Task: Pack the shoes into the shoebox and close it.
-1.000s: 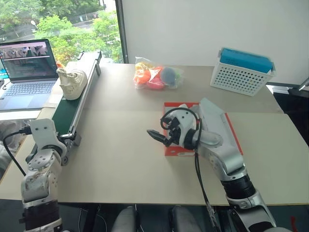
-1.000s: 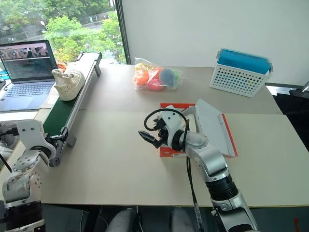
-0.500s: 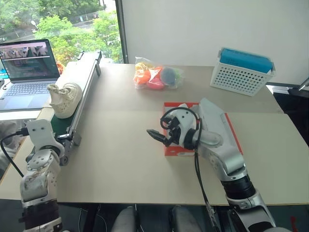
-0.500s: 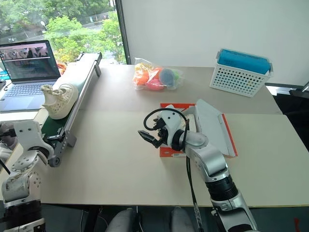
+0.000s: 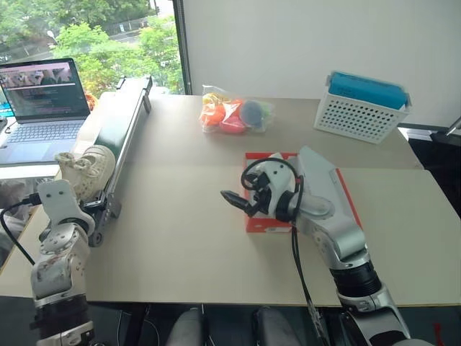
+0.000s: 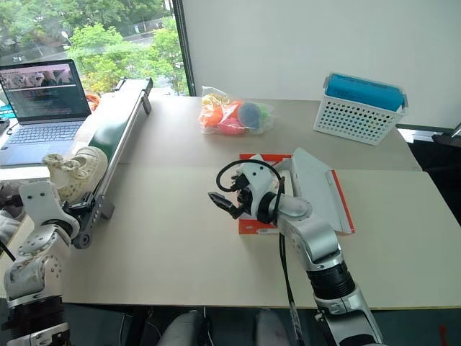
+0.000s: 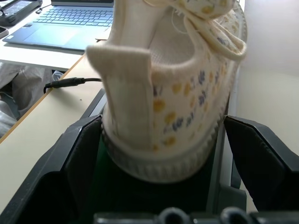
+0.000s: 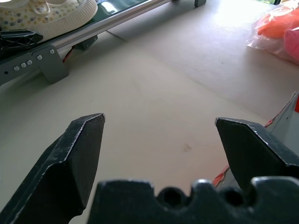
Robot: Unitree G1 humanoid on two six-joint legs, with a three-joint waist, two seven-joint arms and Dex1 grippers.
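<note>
My left gripper should close on the shoe now, because the shoe's heel is between both of its fingers.
One cream shoe (image 5: 86, 170) with a small flower print lies at the near end of the green conveyor belt (image 5: 119, 137) on the left. In the left wrist view its heel (image 7: 163, 112) sits between the spread fingers of my left gripper (image 7: 163, 140), which is open around it. The red-orange shoebox (image 5: 268, 220) lies open in the middle of the table, its white-lined lid (image 6: 320, 184) leaning back to the right. My right gripper (image 5: 234, 200) hovers open and empty just left of the box, with my right arm over the box.
A bag of coloured balls (image 5: 236, 114) lies behind the box. A white basket with a blue top (image 5: 360, 108) stands at the back right. A laptop (image 5: 43, 101) is open on a side desk at the far left. The conveyor's metal rail (image 8: 107, 23) runs along the table's left edge.
The shoe has ridden down the belt from its middle to the near end, into the gap between my left fingers. Both arms have stayed put.
</note>
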